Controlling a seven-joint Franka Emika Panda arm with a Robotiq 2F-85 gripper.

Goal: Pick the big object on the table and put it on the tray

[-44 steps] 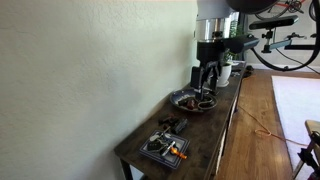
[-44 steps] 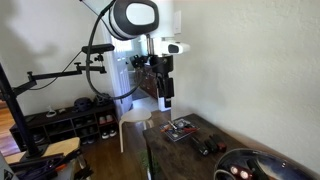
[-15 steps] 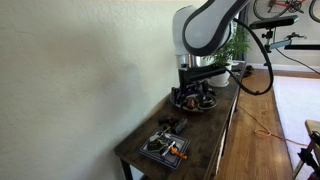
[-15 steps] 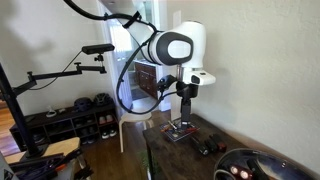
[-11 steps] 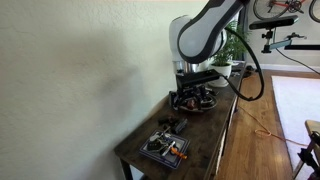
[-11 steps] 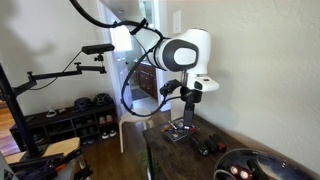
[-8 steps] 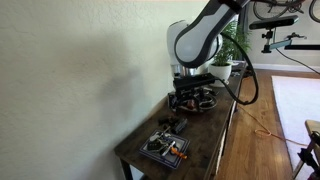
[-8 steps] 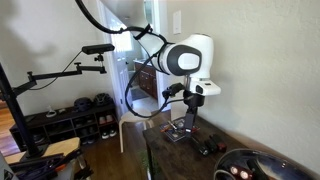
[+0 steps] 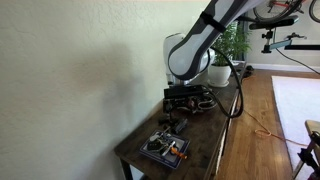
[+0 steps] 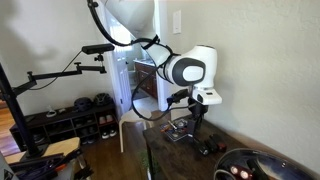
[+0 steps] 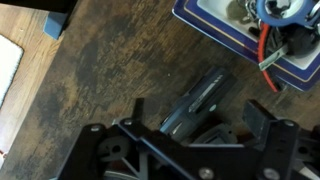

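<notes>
The device is below my fingers, so they would miss it if I closed now. My gripper should go lower first, then close on the device.
The big object is a dark, elongated device (image 11: 197, 98) lying on the wooden table between the two trays. It also shows in both exterior views (image 9: 172, 126) (image 10: 207, 147). My gripper (image 11: 198, 116) is open and empty, just above the device, with one finger on each side; it is over the table's middle in both exterior views (image 9: 184, 106) (image 10: 200, 130). The round dark tray (image 10: 252, 157) with a raised rim (image 9: 207, 102) holds a few small items. In an exterior view it lies behind my arm and is mostly hidden.
A small square dark tray (image 11: 235, 38) (image 9: 163, 149) (image 10: 181, 131) with an orange-handled tool (image 11: 278, 52) sits near the table's end. A plant in a white pot (image 9: 222, 70) stands beyond the round tray. The wall runs along one table edge (image 9: 140, 140).
My arm has moved from the table's open side toward the wall and lowered over the dark device. The gripper stays open. Nothing on the table has moved.
</notes>
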